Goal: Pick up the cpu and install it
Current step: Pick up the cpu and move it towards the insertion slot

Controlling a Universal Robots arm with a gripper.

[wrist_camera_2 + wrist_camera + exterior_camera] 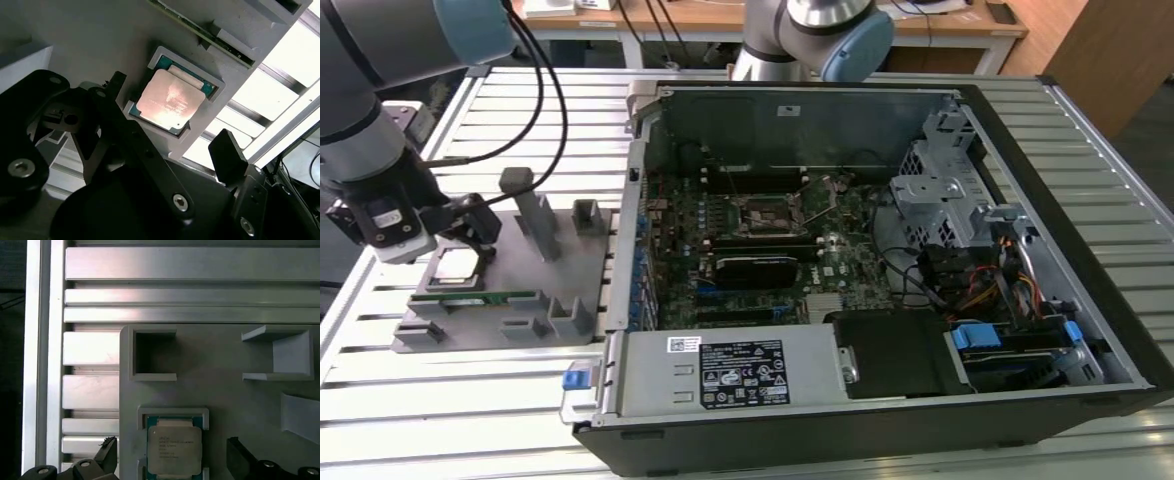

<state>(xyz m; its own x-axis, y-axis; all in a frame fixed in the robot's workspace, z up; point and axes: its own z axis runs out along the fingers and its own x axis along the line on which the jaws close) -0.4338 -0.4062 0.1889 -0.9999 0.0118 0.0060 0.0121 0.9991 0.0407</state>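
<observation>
The holder's raised sides wrap the cpu's corners, so the robot's gripper will next grab the cpu by its side edges, at the gaps between those raised sides.
The cpu [456, 266], a small square chip with a silvery top, lies flat in its recess on the grey holder plate [520, 280] at the exterior view's left, beside the computer case. In both wrist views the cpu [167, 100] [175, 450] sits between my two black fingertips [227, 152] [107, 452], with a gap on each side. My gripper [470, 238] [172, 120] [172, 452] hovers open just above the chip and holds nothing. The black metal-framed socket [767, 212] sits on the motherboard inside the case.
The open computer case [854, 400] lies on the slatted aluminium table [467, 400]. A green memory stick [474, 297] lies on the holder plate near the cpu, among upright grey posts [534, 215]. My arm's base [807, 40] stands behind the case.
</observation>
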